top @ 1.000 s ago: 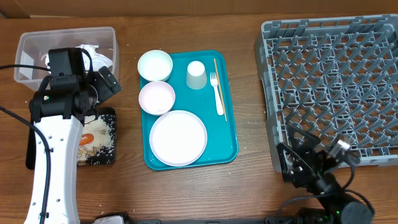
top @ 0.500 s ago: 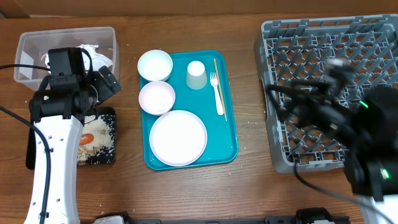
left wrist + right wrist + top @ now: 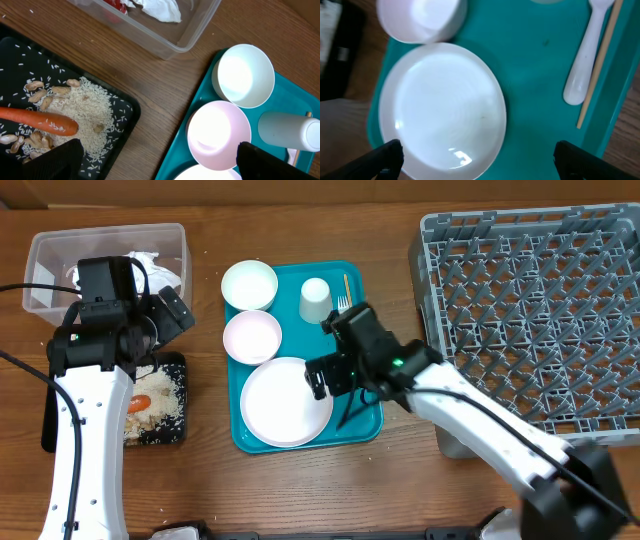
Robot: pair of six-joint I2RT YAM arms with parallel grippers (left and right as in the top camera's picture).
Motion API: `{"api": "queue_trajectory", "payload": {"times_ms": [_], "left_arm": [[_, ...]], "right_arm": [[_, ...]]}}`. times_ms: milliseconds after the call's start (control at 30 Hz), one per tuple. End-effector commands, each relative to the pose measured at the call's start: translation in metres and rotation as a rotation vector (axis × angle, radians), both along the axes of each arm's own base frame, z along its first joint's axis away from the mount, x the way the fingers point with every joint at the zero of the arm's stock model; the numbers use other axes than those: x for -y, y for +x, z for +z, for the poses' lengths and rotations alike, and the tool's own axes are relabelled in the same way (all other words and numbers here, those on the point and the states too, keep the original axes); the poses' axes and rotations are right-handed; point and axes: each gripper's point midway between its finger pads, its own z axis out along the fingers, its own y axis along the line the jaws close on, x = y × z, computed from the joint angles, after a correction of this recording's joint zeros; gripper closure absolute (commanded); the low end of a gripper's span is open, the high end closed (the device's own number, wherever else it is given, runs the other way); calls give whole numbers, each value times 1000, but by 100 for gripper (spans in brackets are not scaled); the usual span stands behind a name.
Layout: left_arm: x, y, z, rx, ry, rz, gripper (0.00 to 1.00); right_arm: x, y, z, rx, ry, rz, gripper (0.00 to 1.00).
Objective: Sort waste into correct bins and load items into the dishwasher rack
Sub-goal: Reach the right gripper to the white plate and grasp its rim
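Next, my right gripper grips the large white plate (image 3: pixel 280 405) by its rim on the side facing the grey rack, which leaves the plate's opposite edge free to load in.
An orange carrot (image 3: pixel 140 402) lies with rice and beige bits in the black tray (image 3: pixel 183 395), and also shows in the left wrist view (image 3: pixel 40 121). The clear tub (image 3: pixel 50 260) stands behind it. On the teal tray (image 3: pixel 290 290) are a large white plate (image 3: pixel 280 405), two bowls (image 3: pixel 249 285) (image 3: pixel 252 336), a cup (image 3: pixel 315 300) and a fork (image 3: pixel 343 305) partly under my right arm. My right gripper (image 3: pixel 328 375) (image 3: pixel 485 162) is open and empty above the plate's right edge (image 3: pixel 440 110). My left gripper (image 3: pixel 172 315) (image 3: pixel 165 165) is open and empty, between the black tray (image 3: pixel 20 60) and the bowls. The grey rack (image 3: pixel 540 310) stands at the right.
White crumpled paper (image 3: pixel 150 268) and a red scrap lie in the clear tub (image 3: pixel 170 42). A thin wooden stick (image 3: pixel 600 65) lies beside the fork handle (image 3: pixel 585 55) on the teal tray. Bare wooden table shows between the tray and the rack.
My right arm has swung from the front right, across the rack, to above the plate on the teal tray. The left arm has not moved.
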Motion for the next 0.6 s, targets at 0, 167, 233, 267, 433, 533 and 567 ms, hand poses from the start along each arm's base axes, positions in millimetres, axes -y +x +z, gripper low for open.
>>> {"api": "queue_trajectory", "payload": {"times_ms": [0,167,233,267,433,533,567], "left_arm": [[-1,1,2,7,-8,10,0],[-1,1,2,7,-8,10,0],[-1,1,2,7,-8,10,0],[-1,1,2,7,-8,10,0],[-1,1,2,7,-8,10,0],[-1,1,2,7,-8,10,0],[-1,1,2,7,-8,10,0]], "right_arm": [[-6,2,-24,-69,-12,-20,4],[-6,-5,-60,-163,-53,-25,19],[-5,-6,-67,-187,-59,-49,29],[-5,-6,-69,-193,-60,-56,33],[-5,-7,-81,-227,-69,-88,44],[-3,-10,-95,-268,-85,-114,46],[-2,-11,-100,-281,-89,-128,48]]}}
